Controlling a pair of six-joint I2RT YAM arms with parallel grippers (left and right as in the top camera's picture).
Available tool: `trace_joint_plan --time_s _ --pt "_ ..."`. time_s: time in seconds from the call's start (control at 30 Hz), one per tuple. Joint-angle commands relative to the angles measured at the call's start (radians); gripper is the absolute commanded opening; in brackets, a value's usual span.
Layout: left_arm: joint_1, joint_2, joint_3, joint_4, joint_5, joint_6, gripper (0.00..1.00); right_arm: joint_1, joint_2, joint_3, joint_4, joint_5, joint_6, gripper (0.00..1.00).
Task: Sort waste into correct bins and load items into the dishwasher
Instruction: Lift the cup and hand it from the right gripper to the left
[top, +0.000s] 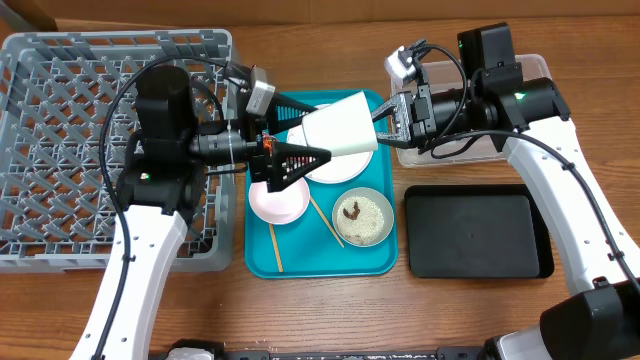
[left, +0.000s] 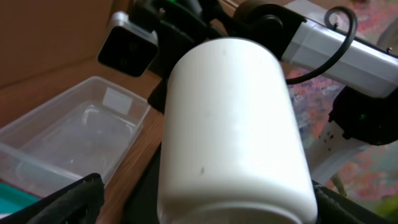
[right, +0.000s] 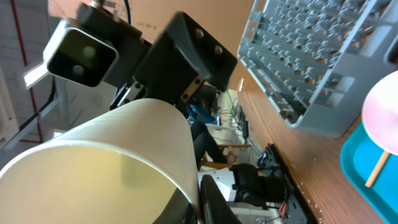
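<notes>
My left gripper is going to grab the small white cup around its base (top: 308, 136) (left: 237, 196) next. This leaves the cup's rim free, so the cup can be loaded into the dish rack with its opening down.
The small white cup (top: 340, 125) hangs tilted in the air over the teal tray. My right gripper (top: 385, 120) is shut on its rim, one finger inside and one outside, as the right wrist view (right: 199, 199) shows with the cup (right: 112, 168). My left gripper (top: 305, 130) is open and straddles the cup's base (left: 230, 124), with a gap on one side. The white plate (top: 335, 168), pink bowl (top: 278, 200), grey-green bowl (top: 363, 217) with rice and a brown lump, and two chopsticks (top: 325, 222) lie on the tray. The wrapper and tissue are out of view.
The grey dish rack (top: 70, 150) stands at the left. The clear tub (top: 460, 150) lies under my right arm, with the black tray (top: 475, 232) in front of it. The teal tray (top: 300, 262) sits between rack and bins.
</notes>
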Motion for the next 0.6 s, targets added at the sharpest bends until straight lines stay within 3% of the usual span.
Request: trace_joint_plan --time_s 0.0,0.57 --pt "-0.036 0.011 0.014 0.068 0.027 -0.111 0.96 0.011 -0.003 -0.004 0.005 -0.059 -0.015 0.04" --pt "-0.092 0.012 0.014 0.138 0.004 -0.13 0.7 0.012 -0.003 -0.004 0.005 -0.059 -0.014 0.04"
